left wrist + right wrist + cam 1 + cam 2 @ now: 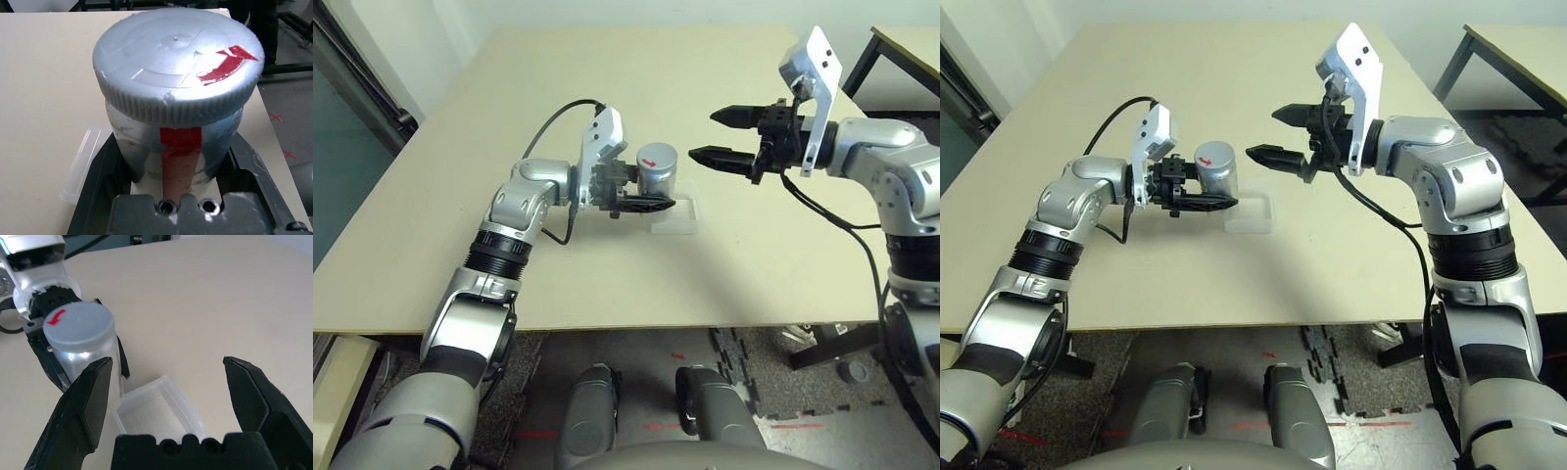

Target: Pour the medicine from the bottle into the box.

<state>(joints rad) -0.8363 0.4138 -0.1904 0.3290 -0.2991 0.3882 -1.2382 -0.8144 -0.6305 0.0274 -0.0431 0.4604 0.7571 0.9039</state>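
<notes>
My right gripper needs to grab the bottle by its ribbed cap (pixel 657 158) next. The cap is above the fingers of my left gripper, which are around the bottle's body.
My left gripper (pixel 651 191) is shut on the bottle (pixel 656 168), a silver-grey cylinder with a red stripe down its side. It holds the bottle upright, near the middle of the table. A ribbed grey cap (pixel 178 63) with a red arrow sits on top and hides the mouth. The box (pixel 677 217), a shallow clear plastic tray, lies on the table just right of and below the bottle (pixel 80 338). My right gripper (pixel 705 135) hovers open to the right of the bottle, its fingers pointing at the cap with nothing between them.
The tan table (pixel 509 117) has bare surface all around the box. A second table with dark legs (pixel 891 49) stands at the back right. A black cable (pixel 822 211) hangs from my right wrist over the table.
</notes>
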